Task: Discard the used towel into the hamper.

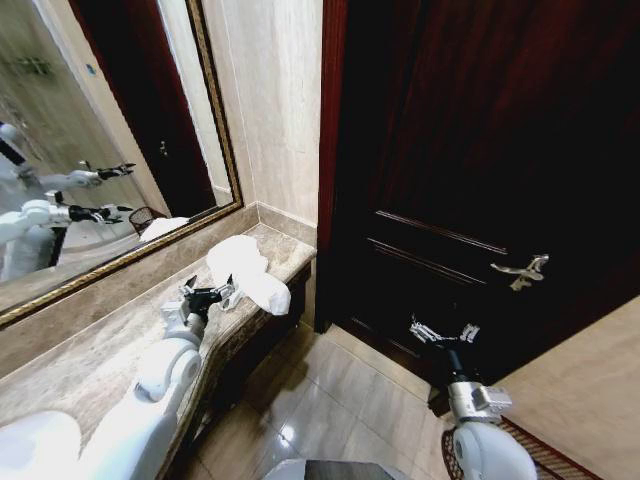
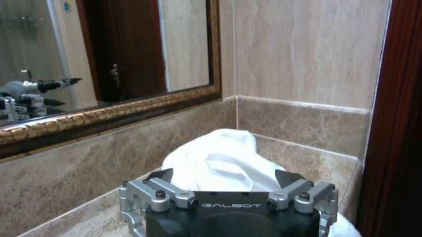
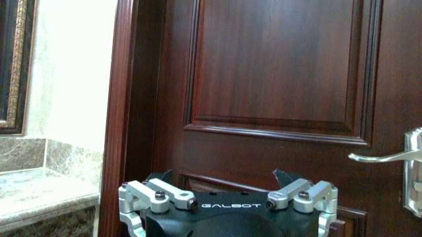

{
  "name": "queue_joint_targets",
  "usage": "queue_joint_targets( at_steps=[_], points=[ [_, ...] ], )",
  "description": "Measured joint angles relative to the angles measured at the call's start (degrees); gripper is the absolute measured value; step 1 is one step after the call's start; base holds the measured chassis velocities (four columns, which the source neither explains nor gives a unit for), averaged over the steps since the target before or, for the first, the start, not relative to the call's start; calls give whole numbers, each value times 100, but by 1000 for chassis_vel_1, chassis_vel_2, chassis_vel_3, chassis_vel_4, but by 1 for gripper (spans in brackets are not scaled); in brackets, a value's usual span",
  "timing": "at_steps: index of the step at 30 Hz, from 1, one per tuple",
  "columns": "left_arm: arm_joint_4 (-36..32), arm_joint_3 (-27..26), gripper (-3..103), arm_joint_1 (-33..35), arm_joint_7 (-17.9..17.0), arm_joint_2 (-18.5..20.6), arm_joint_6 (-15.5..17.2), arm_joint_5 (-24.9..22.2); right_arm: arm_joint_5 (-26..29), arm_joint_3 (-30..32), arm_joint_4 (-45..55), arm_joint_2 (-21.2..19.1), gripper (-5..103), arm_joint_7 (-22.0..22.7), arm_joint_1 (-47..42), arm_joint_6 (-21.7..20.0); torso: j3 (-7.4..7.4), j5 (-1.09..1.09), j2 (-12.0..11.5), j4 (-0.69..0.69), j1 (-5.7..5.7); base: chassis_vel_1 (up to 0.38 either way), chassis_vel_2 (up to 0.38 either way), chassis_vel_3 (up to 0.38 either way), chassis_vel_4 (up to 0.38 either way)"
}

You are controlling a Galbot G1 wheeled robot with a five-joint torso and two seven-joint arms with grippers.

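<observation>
I should next use my left gripper to grab the towel by its raised, bunched fold (image 1: 241, 272), because one end of the white towel (image 1: 247, 268) hangs loose over the edge of the counter.
The white towel (image 1: 247, 268) lies crumpled at the far corner of the marble counter (image 1: 90, 365), against the wall. My left gripper (image 1: 214, 291) is open at the towel's near side. In the left wrist view the towel (image 2: 221, 163) bulges just ahead of the spread fingers of the left gripper (image 2: 224, 176). My right gripper (image 1: 443, 331) hangs open and empty over the floor in front of the dark door; the right wrist view shows this gripper (image 3: 224, 177) facing the door panel. A red-brown wire hamper (image 1: 545, 452) peeks out at the lower right, behind my right arm.
A gold-framed mirror (image 1: 110, 150) runs along the wall above the counter. The dark wooden door (image 1: 480, 150) has a silver lever handle (image 1: 520, 270). Tiled floor (image 1: 330, 400) lies between the counter and the hamper.
</observation>
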Motion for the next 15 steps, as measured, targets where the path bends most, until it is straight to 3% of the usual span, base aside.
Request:
queue_joint_targets(
  at_steps=[15],
  points=[
    [458, 242, 100, -515, 31, 322, 7, -255, -127, -48, -128, 83, 100, 55, 105, 12, 0, 0, 0, 1, 0, 0, 0, 0, 0]
  ],
)
